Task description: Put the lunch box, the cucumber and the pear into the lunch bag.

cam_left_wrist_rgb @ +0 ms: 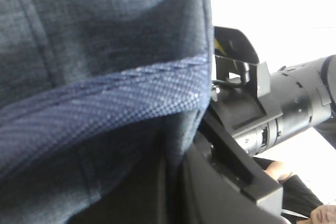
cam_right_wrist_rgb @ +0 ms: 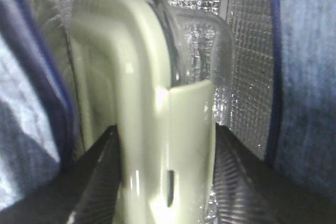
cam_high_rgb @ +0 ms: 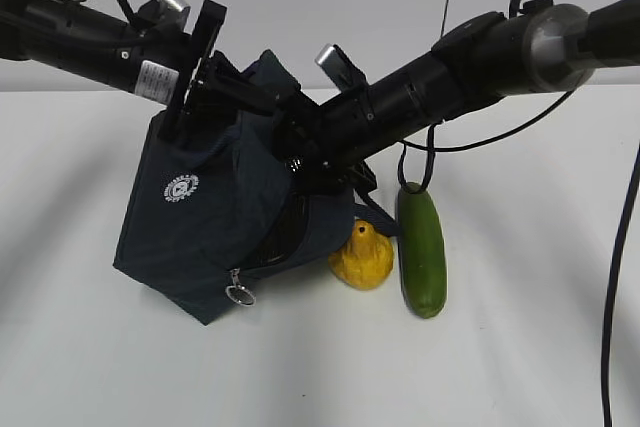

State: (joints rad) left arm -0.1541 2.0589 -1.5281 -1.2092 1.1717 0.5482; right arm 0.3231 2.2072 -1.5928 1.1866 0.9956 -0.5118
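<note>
I need to open my right gripper, because the lunch box is standing against the silver foil lining and would rest in the bag.
The navy lunch bag stands tilted on the white table, its mouth facing right. My left gripper is shut on the bag's top edge and holds it up; in the left wrist view navy fabric fills the left part of the frame. My right gripper is shut on the lunch box, which stands on edge inside the bag against the silver foil lining. In the exterior view the right fingers are hidden in the bag mouth. The yellow pear and the dark green cucumber lie on the table right of the bag.
The zipper's metal ring pull hangs at the bag's lower front. The right arm crosses close beside the left gripper. A black cable hangs at the right edge. The pear touches the bag's right side.
</note>
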